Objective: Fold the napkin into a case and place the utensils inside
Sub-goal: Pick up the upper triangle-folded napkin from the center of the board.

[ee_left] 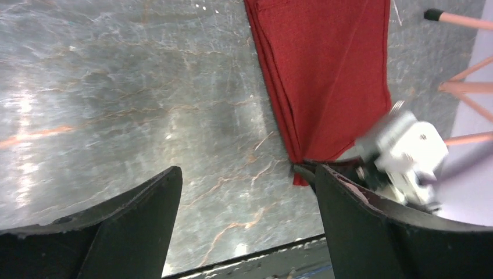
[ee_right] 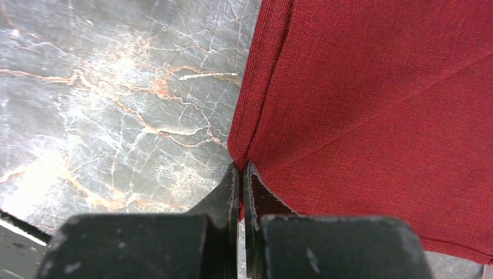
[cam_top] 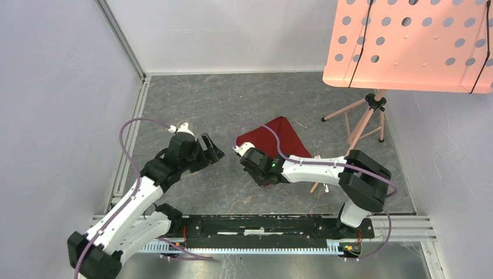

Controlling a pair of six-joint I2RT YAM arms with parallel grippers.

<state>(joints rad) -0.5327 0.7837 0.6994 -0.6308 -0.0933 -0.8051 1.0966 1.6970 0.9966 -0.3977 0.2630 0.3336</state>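
I should grab the napkin's layered edge (cam_top: 238, 141) (ee_left: 254, 16) next with my left gripper, toward the edge's end away from my right gripper. Then I can flip the napkin for folding.
The dark red napkin (cam_top: 282, 139) lies folded on the grey table, with layered edges along its left side in the left wrist view (ee_left: 331, 75). My right gripper (cam_top: 260, 174) is shut on the napkin's near corner; the cloth is pinched between the closed jaws in the right wrist view (ee_right: 241, 171). My left gripper (cam_top: 213, 148) is open and empty to the left of the napkin, above bare table (ee_left: 247, 174). Thin pieces, perhaps the utensils (cam_top: 321, 187), poke out below the right forearm, mostly hidden by it.
A pink tripod (cam_top: 363, 116) stands at the right rear of the table, carrying a pink perforated board (cam_top: 407, 40). Metal rails run along the table's left side (cam_top: 131, 133) and near edge (cam_top: 261, 226). White walls enclose the table.
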